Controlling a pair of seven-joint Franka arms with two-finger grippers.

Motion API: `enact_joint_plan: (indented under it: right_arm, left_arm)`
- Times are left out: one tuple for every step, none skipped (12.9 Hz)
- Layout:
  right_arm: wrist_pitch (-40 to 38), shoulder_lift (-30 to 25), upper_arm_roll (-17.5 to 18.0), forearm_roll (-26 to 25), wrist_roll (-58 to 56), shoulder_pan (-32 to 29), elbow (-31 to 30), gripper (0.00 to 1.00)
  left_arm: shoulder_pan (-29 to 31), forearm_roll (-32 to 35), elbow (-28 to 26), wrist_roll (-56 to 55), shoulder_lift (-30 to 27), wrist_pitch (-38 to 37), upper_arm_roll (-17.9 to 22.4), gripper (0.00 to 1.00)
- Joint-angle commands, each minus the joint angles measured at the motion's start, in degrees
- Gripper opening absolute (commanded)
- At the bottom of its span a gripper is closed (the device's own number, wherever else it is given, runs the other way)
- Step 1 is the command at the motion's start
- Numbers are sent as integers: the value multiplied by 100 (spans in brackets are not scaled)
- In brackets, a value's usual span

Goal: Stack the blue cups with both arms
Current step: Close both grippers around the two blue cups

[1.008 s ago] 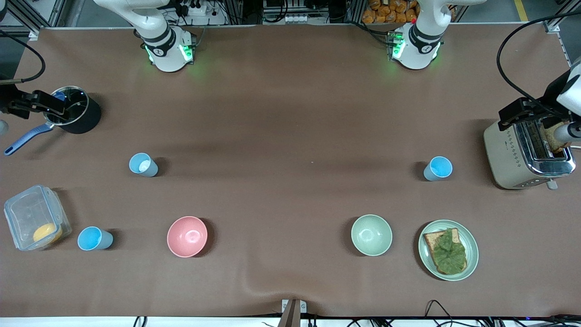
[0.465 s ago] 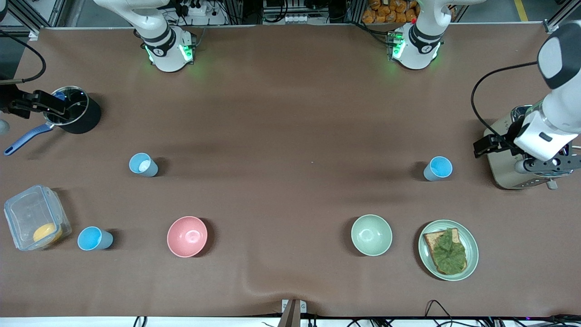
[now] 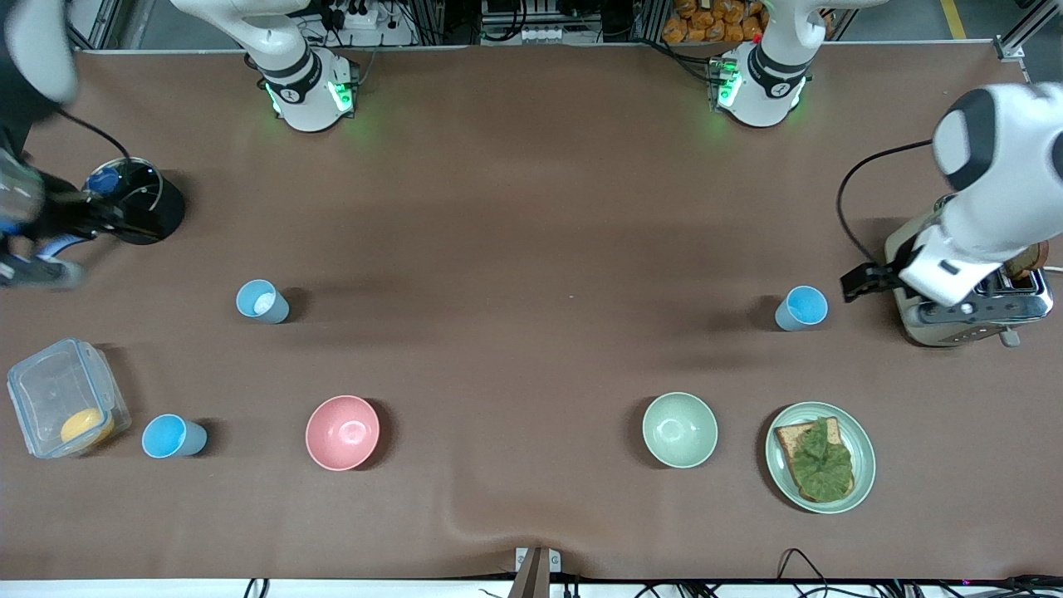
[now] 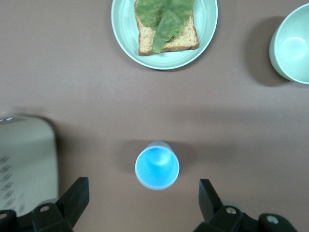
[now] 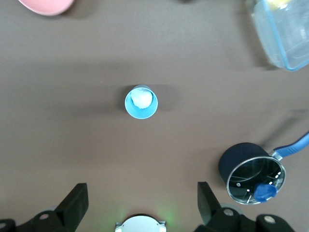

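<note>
Next, the right gripper grabs the paler cup with the whitish inside by its rim [image 3: 257,283] [image 5: 141,117] to stack the blue cups.
A bright sky-blue cup [image 3: 802,308] stands upright beside the toaster; it also shows in the left wrist view [image 4: 157,167]. My left gripper [image 4: 141,205] is open and empty, high up by the toaster [image 3: 955,311], with this cup just ahead of its fingertips [image 4: 75,195]. A paler cup with a whitish inside [image 3: 262,301] stands toward the right arm's end; it also shows in the right wrist view [image 5: 141,103]. My right gripper [image 5: 140,205] is open and empty, high up near the pot [image 3: 33,271]. A third bright blue cup [image 3: 173,437] stands by the clear container.
A black pot with a blue handle [image 3: 137,212], a clear lidded container [image 3: 62,399], a pink bowl [image 3: 342,433], a pale-green bowl [image 3: 679,429], a plate with toast and lettuce [image 3: 820,457] and a toaster [image 3: 996,320] stand around the table.
My left arm has swung from over the toaster toward the bright blue cup. My right arm has come down a little near the pot and shows blurred by motion.
</note>
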Motion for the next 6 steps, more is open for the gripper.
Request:
enact_joint_plan:
  right_arm:
    - [437,438,8,-128,2,-152,-230,100]
    - [866,412,8,-128,-7,-187,-599,100]
    - [1218,394,8,-128,-7,-188,-916,100]
    - [1587,411,8,-128,-7,-188,-1197,100]
    - [2052,420,8,-128,-7,-188,-1539,100]
    - [2631,447,8,-128,-7,-179,-1917,100]
  left_arm:
    - [70,117,-605,110,110,820,-19,100]
    - [96,117,-623,102,233,874,-28,100]
    - [114,117,-624,102,391,935,-28,100]
    - [132,117,-624,102,540,1031,-28,100]
    - [149,117,-624,102,663,1050,-28,100]
    - [158,126,-667,110,734,1050,-28,100]
